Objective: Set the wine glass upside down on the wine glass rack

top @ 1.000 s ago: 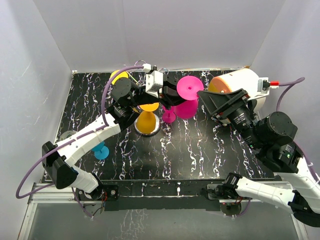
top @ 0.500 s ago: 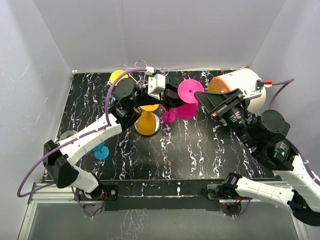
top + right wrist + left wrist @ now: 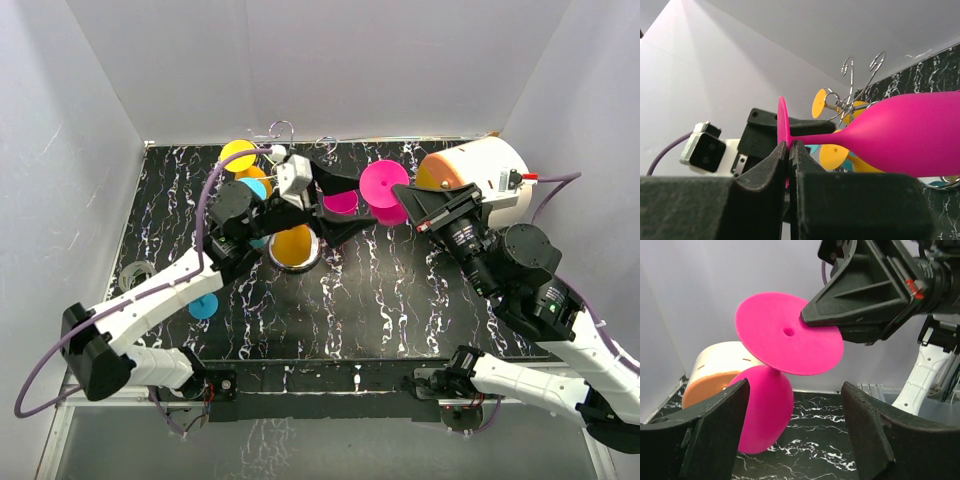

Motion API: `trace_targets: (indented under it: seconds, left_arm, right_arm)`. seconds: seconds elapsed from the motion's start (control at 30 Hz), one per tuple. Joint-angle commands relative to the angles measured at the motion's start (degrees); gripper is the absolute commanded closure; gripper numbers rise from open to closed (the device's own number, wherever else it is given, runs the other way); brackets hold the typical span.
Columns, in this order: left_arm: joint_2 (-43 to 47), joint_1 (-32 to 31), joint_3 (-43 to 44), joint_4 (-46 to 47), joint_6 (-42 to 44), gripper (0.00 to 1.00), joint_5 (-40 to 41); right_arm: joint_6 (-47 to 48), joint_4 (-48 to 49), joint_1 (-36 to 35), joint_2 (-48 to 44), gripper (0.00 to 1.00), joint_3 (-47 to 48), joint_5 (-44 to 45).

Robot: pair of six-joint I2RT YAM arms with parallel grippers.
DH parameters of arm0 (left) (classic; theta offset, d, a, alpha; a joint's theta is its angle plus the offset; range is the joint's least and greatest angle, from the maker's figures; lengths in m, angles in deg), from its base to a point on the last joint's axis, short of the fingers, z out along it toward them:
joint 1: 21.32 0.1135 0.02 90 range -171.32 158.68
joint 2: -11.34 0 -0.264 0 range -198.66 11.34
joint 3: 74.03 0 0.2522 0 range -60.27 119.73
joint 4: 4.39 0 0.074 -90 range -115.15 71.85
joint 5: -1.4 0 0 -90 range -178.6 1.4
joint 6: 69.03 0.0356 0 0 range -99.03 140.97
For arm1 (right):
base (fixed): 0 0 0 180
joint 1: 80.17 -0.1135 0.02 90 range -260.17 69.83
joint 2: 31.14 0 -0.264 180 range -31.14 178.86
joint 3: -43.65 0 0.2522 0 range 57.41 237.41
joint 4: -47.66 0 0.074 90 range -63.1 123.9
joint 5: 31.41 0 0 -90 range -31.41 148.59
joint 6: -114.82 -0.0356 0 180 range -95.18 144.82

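Observation:
My left gripper should move about 3 cm up and about 3 cm outward, toward the wine glass's foot, first and then close on the wine glass. My fingers face the bowl [image 3: 769,412] and end below its round foot [image 3: 772,335].
The pink wine glass [image 3: 789,332] hangs tilted with its round foot up and its bowl [image 3: 762,410] down. My right gripper [image 3: 402,192] is shut on the rim of that foot [image 3: 782,120], with the bowl [image 3: 910,130] stretching off to the right. My left gripper [image 3: 795,430] is open, its fingers [image 3: 715,430] standing short of the bowl, to its left, without touching it. From above, the left gripper [image 3: 360,203] sits just left of the pink foot [image 3: 383,183]. The wine glass rack [image 3: 283,128] stands behind, its wire scrolls [image 3: 855,75] carrying yellow glasses.
A white-and-orange cylinder [image 3: 475,170] lies at the back right, close behind my right arm. On the rack hang yellow glasses [image 3: 238,155] and a blue one [image 3: 255,187], above its chrome base [image 3: 300,264]. Another blue glass [image 3: 203,305] stands on the table at the left.
My left gripper has opened off the pink glass and drawn back to the left. My right gripper has shut on the glass's foot and now carries it alone.

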Motion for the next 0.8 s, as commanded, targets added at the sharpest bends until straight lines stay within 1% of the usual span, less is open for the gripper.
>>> trace_targets:
  seconds: [0.0,0.1,0.13,0.2,0.23,0.3,0.4,0.47,0.57,0.63,0.77]
  left_arm:
    - [7.2,-0.3,-0.2,-4.4,-5.3,0.27,8.2]
    - [8.7,-0.3,2.2,-11.7,-9.2,0.27,13.8]
    - [8.8,-0.2,3.8,-14.3,-11.7,0.27,16.1]
    - [8.2,-0.2,7.3,-21.7,-18.1,0.27,21.1]
    - [7.8,-0.3,9.1,-25.4,-23.0,0.28,23.7]
    - [6.8,-0.3,11.4,-29.9,-29.1,0.28,24.6]
    - [6.4,-0.2,11.8,-29.3,-36.5,0.28,24.1]
    - [6.3,-0.2,12.0,-27.8,-39.7,0.3,23.9]
    - [4.5,-0.2,14.2,-28.5,-41.1,0.41,22.9]
    - [3.0,-0.2,16.0,-30.7,-41.2,0.49,22.5]
    - [1.6,-0.2,15.8,-28.5,-42.9,0.54,19.2]
  right_arm:
    - [-0.5,3.6,-0.2,-1.3,1.0,-0.4,5.1]
    - [-0.6,3.7,-0.2,-1.0,1.0,-0.6,6.1]
    - [-0.6,3.6,-0.2,-0.7,1.0,-0.6,6.3]
    - [-0.7,3.5,-0.2,-0.4,1.0,-0.6,6.5]
    - [-0.7,3.5,-0.1,-0.4,1.0,-0.7,6.4]
    - [-0.9,3.6,-0.2,-0.4,1.0,-0.9,6.4]
    - [0.2,4.9,-0.2,-0.4,1.0,-1.5,4.8]
    - [1.3,6.0,-0.2,-0.3,1.0,-1.8,2.7]
    - [2.0,6.7,-0.2,0.0,1.0,-2.0,0.8]
    - [2.2,7.2,-0.2,0.0,1.0,-2.2,-0.3]
    - [2.3,8.3,-0.2,-0.5,1.0,-3.1,-1.5]
